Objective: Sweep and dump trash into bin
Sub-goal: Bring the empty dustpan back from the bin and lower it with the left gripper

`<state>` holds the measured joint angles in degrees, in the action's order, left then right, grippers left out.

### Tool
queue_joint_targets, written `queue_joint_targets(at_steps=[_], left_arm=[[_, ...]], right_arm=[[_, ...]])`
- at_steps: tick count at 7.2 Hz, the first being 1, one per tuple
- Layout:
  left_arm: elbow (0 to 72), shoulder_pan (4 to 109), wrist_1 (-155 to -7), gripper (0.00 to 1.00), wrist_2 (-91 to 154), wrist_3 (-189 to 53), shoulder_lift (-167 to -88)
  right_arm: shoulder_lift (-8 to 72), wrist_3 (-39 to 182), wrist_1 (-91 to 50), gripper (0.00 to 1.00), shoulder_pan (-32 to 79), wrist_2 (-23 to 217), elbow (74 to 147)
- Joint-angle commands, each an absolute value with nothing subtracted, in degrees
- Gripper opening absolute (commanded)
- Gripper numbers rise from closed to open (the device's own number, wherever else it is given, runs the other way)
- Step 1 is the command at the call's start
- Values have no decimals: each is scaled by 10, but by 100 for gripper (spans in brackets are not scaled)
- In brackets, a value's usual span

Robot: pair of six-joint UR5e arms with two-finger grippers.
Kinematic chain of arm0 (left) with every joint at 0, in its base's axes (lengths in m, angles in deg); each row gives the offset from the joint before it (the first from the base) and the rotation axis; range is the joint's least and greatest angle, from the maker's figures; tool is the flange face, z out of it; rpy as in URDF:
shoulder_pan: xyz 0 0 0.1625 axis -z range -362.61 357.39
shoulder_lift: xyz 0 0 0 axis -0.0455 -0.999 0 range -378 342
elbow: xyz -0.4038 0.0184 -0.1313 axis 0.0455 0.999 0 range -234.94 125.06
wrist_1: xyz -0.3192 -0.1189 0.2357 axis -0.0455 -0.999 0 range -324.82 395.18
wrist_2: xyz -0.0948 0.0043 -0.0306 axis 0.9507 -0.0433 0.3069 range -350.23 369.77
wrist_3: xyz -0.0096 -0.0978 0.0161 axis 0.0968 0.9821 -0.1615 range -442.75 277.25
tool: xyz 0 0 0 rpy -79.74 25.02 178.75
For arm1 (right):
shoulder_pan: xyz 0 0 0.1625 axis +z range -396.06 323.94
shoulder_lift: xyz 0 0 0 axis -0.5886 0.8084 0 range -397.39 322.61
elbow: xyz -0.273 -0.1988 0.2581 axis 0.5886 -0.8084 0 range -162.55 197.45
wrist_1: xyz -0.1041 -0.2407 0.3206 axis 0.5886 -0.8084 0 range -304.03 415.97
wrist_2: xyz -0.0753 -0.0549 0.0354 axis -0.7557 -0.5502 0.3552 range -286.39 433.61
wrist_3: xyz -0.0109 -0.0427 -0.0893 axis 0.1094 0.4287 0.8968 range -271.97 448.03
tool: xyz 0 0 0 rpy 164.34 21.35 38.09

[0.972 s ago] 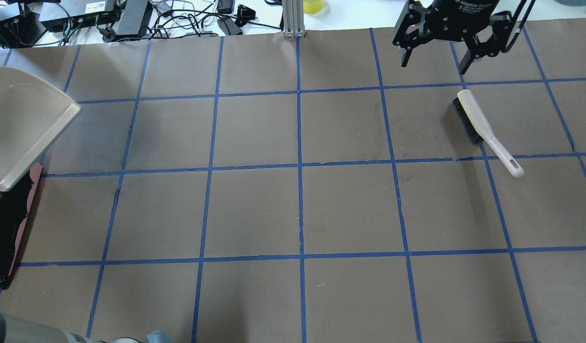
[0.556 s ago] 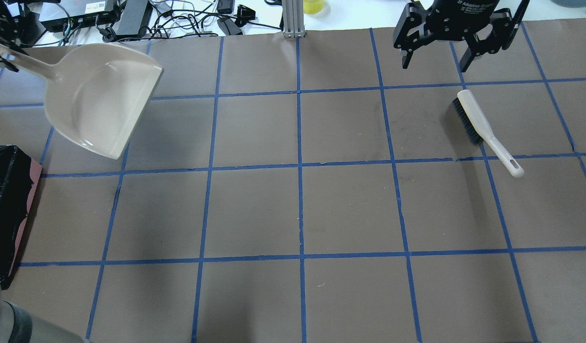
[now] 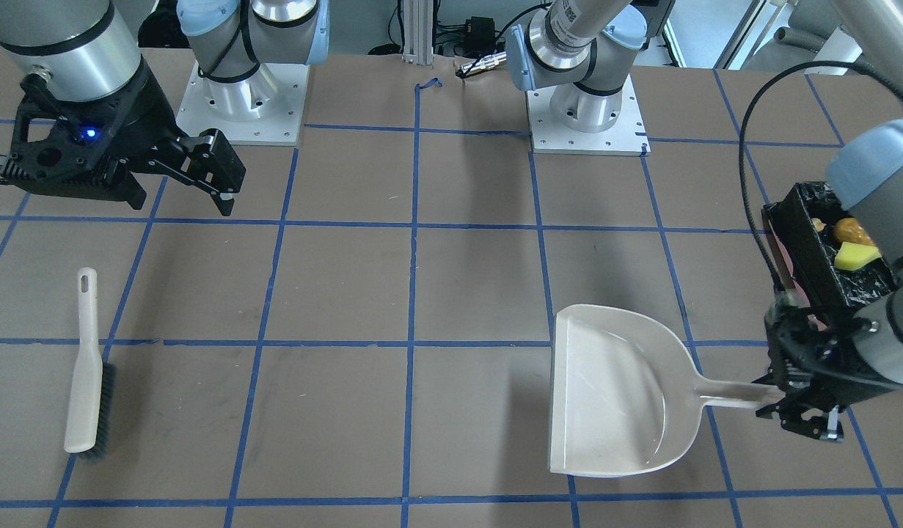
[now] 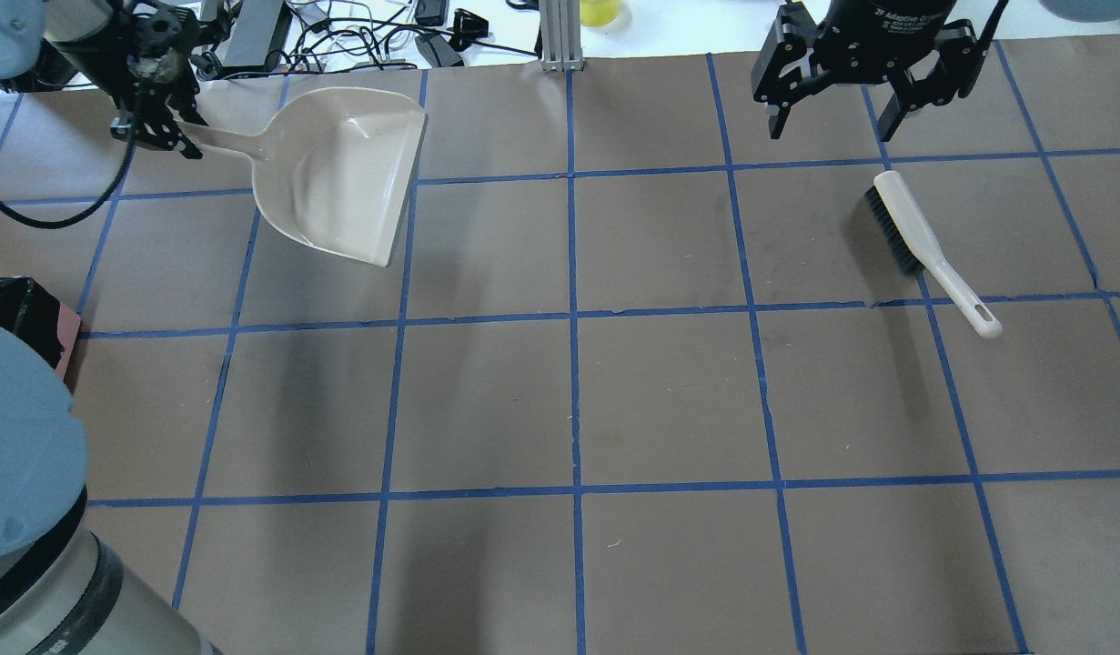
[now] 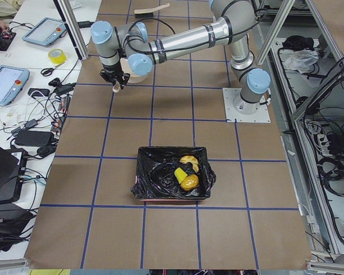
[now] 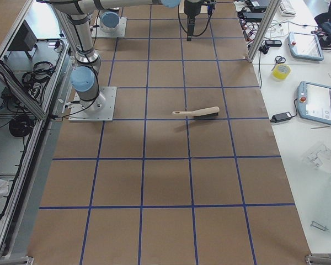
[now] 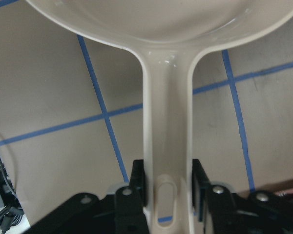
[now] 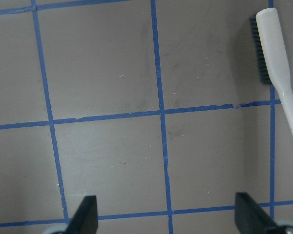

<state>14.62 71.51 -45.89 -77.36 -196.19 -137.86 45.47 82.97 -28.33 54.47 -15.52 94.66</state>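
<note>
The dustpan's front edge hangs above the tabletop, its shadow apart, so it is too early to release. The dustpan comes down, before my left gripper releases it.
The bin, lined with a black bag, holds the trash: a golden-brown lump, a yellow sponge and a curved peel. The front-facing view shows the bin at the right edge with the lump and sponge. My left gripper is shut on the handle of the empty beige dustpan, on the bin's far side. My right gripper is open and empty, above the table beyond the brush.
A cream hand brush with dark bristles lies on the brown blue-taped table at my right. Cables and boxes line the far edge. A metal post stands at far centre.
My left arm has carried the dustpan from over the bin at the left edge out across the table, away from me and to the right. The right gripper and the brush stayed put.
</note>
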Motion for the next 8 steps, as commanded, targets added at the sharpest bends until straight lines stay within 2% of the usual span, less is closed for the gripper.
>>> queue_joint_targets(at_steps=[1, 8], left_arm=[[143, 738, -423, 0, -784, -1894, -1428], [187, 751, -418, 0, -842, -1846, -1451]], right_arm=[[455, 833, -283, 99, 545, -156, 947], [455, 835, -283, 99, 545, -157, 947]])
